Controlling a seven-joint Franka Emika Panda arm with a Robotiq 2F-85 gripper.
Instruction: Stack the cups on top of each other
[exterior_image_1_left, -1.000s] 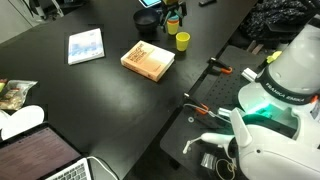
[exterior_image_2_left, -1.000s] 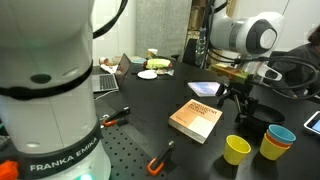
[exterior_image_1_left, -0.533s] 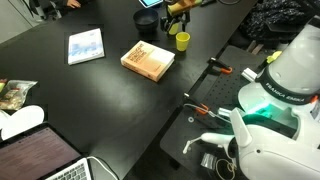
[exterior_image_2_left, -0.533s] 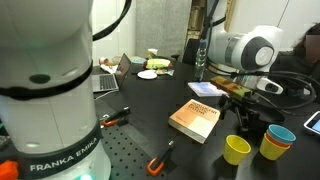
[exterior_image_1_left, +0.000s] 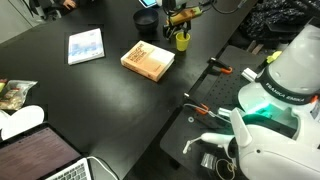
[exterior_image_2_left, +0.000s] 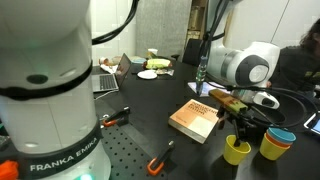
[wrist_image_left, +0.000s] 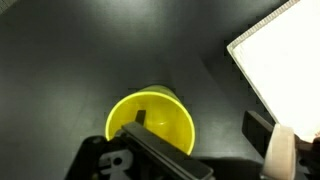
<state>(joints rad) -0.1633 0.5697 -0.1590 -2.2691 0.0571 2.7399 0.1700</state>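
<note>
The gripper should pinch the side of the single yellow cup at the cup's rim, so the cup's base stays free to nest into the stack (exterior_image_2_left: 273, 146).
A single yellow cup (exterior_image_1_left: 182, 41) stands on the black table beyond the tan book (exterior_image_1_left: 148, 60); it also shows in an exterior view (exterior_image_2_left: 236, 150) and in the wrist view (wrist_image_left: 150, 125). My gripper (wrist_image_left: 195, 130) is open and low over it, one finger inside the cup and the other outside its wall. The gripper shows in both exterior views (exterior_image_1_left: 178, 22) (exterior_image_2_left: 243, 126). Beside this cup stands a nested stack (exterior_image_2_left: 273, 146): a yellow cup outside, an orange rim, and a blue cup (exterior_image_2_left: 283, 134) on top.
A light blue book (exterior_image_1_left: 85, 45) lies farther along the table, and the tan book's corner shows in the wrist view (wrist_image_left: 285, 50). A dark round dish (exterior_image_1_left: 147, 18) sits behind the cups. Orange-handled tools (exterior_image_2_left: 160, 158) lie near the robot base. A laptop (exterior_image_1_left: 45, 160) sits at the near corner.
My gripper has moved mainly straight down, from above the single yellow cup to straddling the cup's wall. The cups have not moved.
</note>
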